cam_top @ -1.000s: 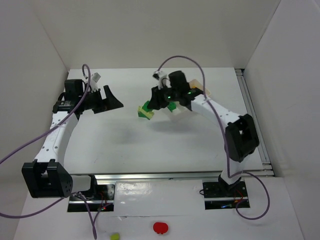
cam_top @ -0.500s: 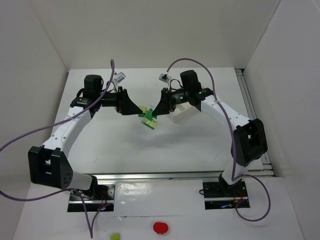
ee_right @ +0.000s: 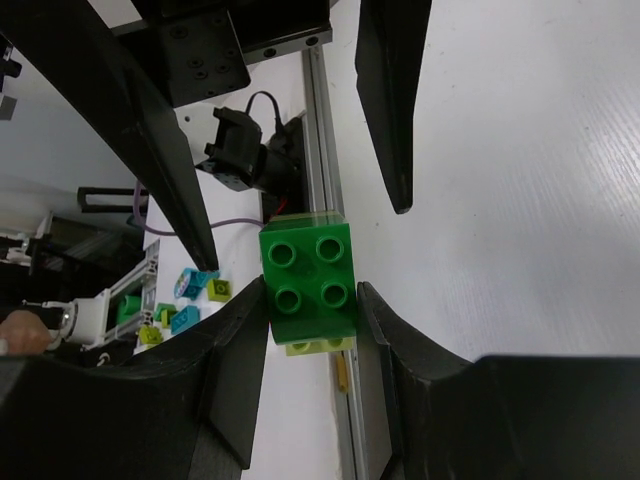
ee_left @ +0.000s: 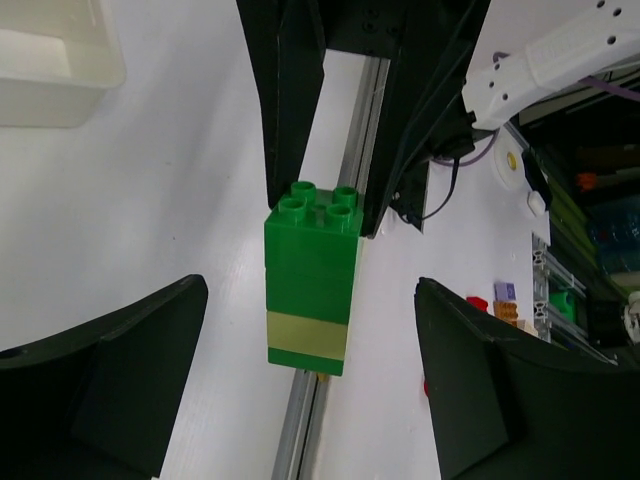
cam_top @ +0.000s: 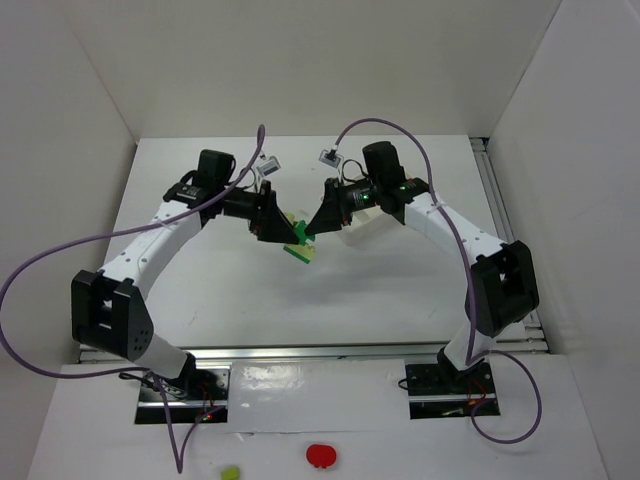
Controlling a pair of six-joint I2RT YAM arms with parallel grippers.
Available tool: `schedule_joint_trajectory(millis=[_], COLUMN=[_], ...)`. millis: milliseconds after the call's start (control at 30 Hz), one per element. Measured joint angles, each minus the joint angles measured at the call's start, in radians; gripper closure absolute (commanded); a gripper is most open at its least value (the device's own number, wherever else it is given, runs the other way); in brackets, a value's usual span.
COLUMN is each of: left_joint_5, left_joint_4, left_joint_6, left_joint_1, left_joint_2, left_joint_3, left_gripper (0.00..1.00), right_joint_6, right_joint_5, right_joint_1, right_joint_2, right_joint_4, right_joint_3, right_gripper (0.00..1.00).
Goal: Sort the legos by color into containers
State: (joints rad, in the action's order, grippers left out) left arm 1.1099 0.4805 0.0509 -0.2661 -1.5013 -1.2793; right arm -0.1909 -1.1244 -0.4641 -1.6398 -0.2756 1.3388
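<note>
My left gripper should close. Closing now would catch the stack. The stack's pale lime-green layer and lower dark green layer are midway between my left fingers.
A stack of legos [cam_top: 299, 244], dark green bricks with one pale lime-green layer, hangs above the table's middle. My right gripper [cam_top: 313, 228] is shut on its dark green studded end [ee_right: 305, 283], a finger [ee_right: 235, 360] on each side. My left gripper [cam_top: 280, 226] is open; its fingers [ee_left: 120, 370] stand wide on both sides of the stack [ee_left: 310, 290] without touching it. The white tray [cam_top: 362, 229] sits behind the right gripper, partly hidden, and shows in the left wrist view [ee_left: 50, 60]. Some orange-tan bricks are in view.
An aluminium rail [cam_top: 350, 350] runs along the table's near edge. A flat red round thing [cam_top: 320, 455] and a small lime piece [cam_top: 230, 472] lie on the bench in front. White walls close in the left, back and right.
My left arm has swung right and now brackets the stack with open fingers. My right gripper first shifted the stack a little right and has held it nearly still since.
</note>
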Motion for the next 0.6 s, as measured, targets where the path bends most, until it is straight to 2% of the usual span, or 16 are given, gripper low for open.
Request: schedule_joint_trajectory(millis=[100, 133, 233, 367, 467, 500, 600], left_joint_5=[0.012, 0.02, 0.041, 0.072, 0.09, 0.092, 0.084], left_joint_4=[0.035, 0.042, 0.053, 0.061, 0.063, 0.064, 0.066], left_joint_6=[-0.027, -0.032, -0.049, -0.052, -0.053, -0.055, -0.051], left_joint_1=[-0.001, -0.001, -0.001, -0.003, -0.004, -0.004, -0.002], left_joint_2=[-0.002, -0.002, -0.003, -0.003, -0.006, -0.008, -0.015], left_joint_3=[-0.002, -0.002, -0.002, -0.002, -0.002, -0.002, -0.002], left_gripper=[0.08, 0.13, 0.16, 0.25, 0.35, 0.4, 0.71], right_joint_6=[-0.003, -0.003, -0.011, -0.026, -0.037, -0.041, -0.056], right_joint_5=[0.0, 0.0, 0.0, 0.0, -0.004, -0.009, -0.032], right_joint_1=[0.0, 0.0, 0.0, 0.0, 0.0, 0.0, -0.001], right_joint_2=[0.0, 0.0, 0.0, 0.0, 0.0, 0.0, 0.0], right_joint_4=[0.0, 0.0, 0.007, 0.018, 0.03, 0.032, 0.036], right_joint_3=[0.0, 0.0, 0.0, 0.0, 0.0, 0.0, 0.0], right_gripper=[0.86, 0.86, 0.86, 0.86, 0.86, 0.86, 0.86])
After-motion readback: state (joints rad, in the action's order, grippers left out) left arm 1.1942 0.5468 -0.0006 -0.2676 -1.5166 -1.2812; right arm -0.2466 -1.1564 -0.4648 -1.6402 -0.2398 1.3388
